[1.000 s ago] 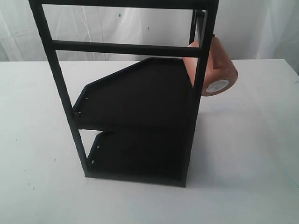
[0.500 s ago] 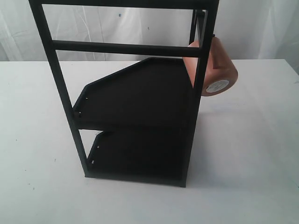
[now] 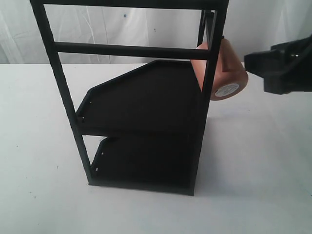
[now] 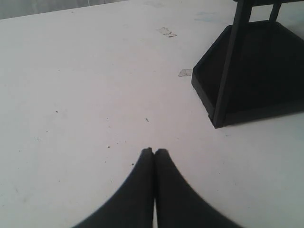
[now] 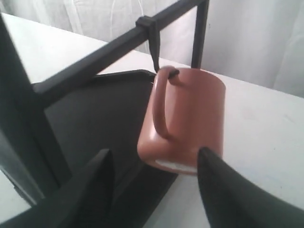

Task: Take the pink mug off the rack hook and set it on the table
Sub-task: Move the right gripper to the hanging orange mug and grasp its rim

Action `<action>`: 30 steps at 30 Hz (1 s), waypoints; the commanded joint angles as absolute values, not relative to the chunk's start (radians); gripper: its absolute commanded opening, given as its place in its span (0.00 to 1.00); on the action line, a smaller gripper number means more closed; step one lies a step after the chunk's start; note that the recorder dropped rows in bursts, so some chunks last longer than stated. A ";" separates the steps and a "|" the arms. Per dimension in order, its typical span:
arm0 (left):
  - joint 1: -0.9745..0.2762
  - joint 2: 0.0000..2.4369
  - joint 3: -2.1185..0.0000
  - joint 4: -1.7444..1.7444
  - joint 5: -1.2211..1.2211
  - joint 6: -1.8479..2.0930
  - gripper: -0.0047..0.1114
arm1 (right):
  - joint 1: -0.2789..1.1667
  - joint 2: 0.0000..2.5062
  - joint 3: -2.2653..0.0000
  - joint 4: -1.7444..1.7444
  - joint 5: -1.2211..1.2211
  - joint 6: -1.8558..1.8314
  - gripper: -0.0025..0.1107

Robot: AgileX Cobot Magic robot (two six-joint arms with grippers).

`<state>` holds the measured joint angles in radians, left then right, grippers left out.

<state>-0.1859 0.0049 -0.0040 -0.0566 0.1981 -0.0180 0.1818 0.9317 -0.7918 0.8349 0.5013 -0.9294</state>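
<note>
I should next take the pink mug off the rack hook [image 5: 154, 43], so my right gripper should grab the mug by its loop handle [image 5: 159, 104].
The pink mug [image 3: 229, 68] hangs by its loop handle [image 5: 159, 104] from the small black hook [image 5: 172, 72] on the rack's [image 3: 141, 105] upper right side rail, with its white base sticker [image 3: 227, 90] facing outward. My right gripper [image 5: 154, 159] is open, its fingertips level with the mug's [image 5: 190, 118] base, one on either side; I cannot tell whether they touch it. In the exterior view only the right arm's black body [image 3: 282, 68] shows, just right of the mug. My left gripper [image 4: 154, 151] is shut on nothing, low over the white table [image 4: 95, 71].
The rack's two dark shelf trays [image 3: 146, 97] take up the middle of the table [image 3: 263, 170]. The lower tray's corner [image 4: 251, 71] lies beyond the left gripper. White curtains hang behind.
The right arm has come into the exterior view from the right edge and now sits close beside the mug. The mug and the rack have not moved.
</note>
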 commanded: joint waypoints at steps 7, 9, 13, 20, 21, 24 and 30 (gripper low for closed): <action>-0.181 0.000 0.000 -0.059 0.201 -0.023 0.04 | 0.179 1.136 -0.830 1.246 0.547 -1.530 0.49; -0.181 0.000 0.000 -0.059 0.201 -0.023 0.04 | 0.179 1.152 -0.830 1.306 0.578 -1.615 0.49; -0.181 0.000 0.000 -0.059 0.201 -0.023 0.04 | 0.179 1.177 -0.830 1.381 0.566 -1.697 0.49; -0.181 0.000 0.000 -0.059 0.201 -0.023 0.04 | 0.179 1.220 -0.830 1.401 0.566 -1.730 0.49; -0.181 0.000 0.000 -0.059 0.201 -0.023 0.04 | 0.179 1.225 -0.830 1.417 0.565 -1.743 0.49; -0.181 0.000 0.000 -0.059 0.201 -0.023 0.04 | 0.179 1.240 -0.830 1.451 0.566 -1.773 0.48; -0.181 0.000 0.000 -0.059 0.201 -0.023 0.04 | 0.179 1.261 -0.830 1.527 0.580 -1.833 0.42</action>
<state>-0.1859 0.0049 -0.0040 -0.0566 0.1981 -0.0180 0.1818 1.2545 -0.8258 1.4805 0.5680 -1.7918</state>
